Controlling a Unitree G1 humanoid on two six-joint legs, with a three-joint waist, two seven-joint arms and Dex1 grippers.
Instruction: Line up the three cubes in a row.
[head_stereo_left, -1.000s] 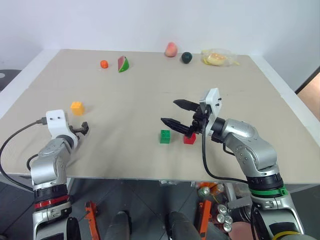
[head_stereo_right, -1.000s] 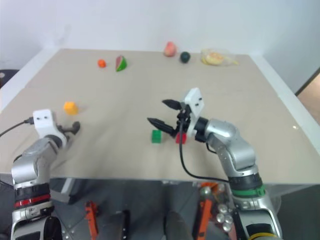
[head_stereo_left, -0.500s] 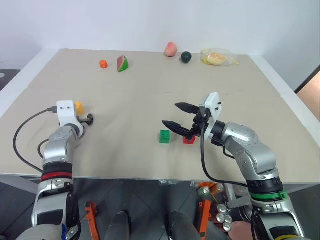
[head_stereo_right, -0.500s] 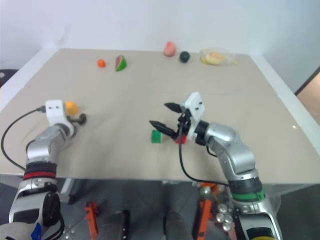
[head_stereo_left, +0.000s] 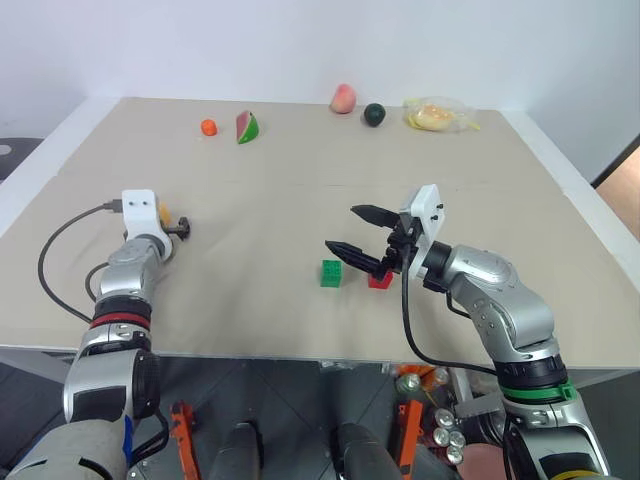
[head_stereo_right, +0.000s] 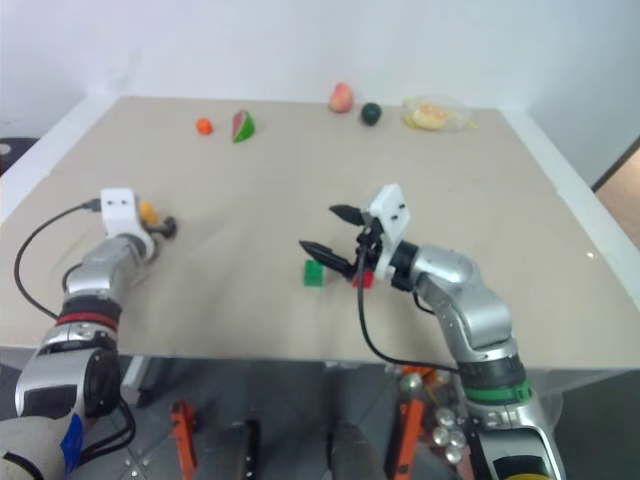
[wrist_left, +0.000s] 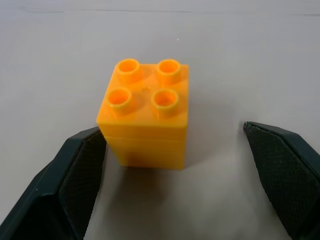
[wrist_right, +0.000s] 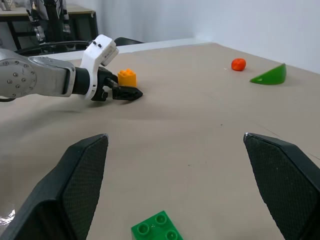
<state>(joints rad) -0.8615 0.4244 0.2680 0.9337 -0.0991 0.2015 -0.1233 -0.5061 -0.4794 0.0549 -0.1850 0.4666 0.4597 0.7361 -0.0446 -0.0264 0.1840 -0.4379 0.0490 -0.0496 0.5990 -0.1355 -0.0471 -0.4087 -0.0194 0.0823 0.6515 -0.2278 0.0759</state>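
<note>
I should close my left gripper on the yellow-orange cube now. My fingers reach down beside the cube's lower sides, so they would hold it.
The yellow-orange cube (wrist_left: 145, 117) stands studs-up on the table between the fingers of my open left gripper (wrist_left: 173, 132), close to one finger and well clear of the other. From the head view, that cube (head_stereo_right: 147, 210) peeks out beside the left wrist's white mount at the table's left. The green cube (head_stereo_left: 330, 272) and the red cube (head_stereo_left: 379, 280) sit side by side near the front middle. My right gripper (head_stereo_left: 343, 228) hovers open just above and behind them, holding nothing, and one finger partly covers the red cube.
A small orange fruit (head_stereo_left: 208, 127) and a watermelon slice (head_stereo_left: 246, 127) lie at the back left. A peach (head_stereo_left: 343, 98), a dark ball (head_stereo_left: 374, 114) and a clear bag of yellow items (head_stereo_left: 437, 115) line the back edge. Bare tabletop lies between the two arms.
My left arm has reached forward across the table, bringing its open fingers around the yellow-orange cube. The right arm and the green and red cubes have stayed put.
</note>
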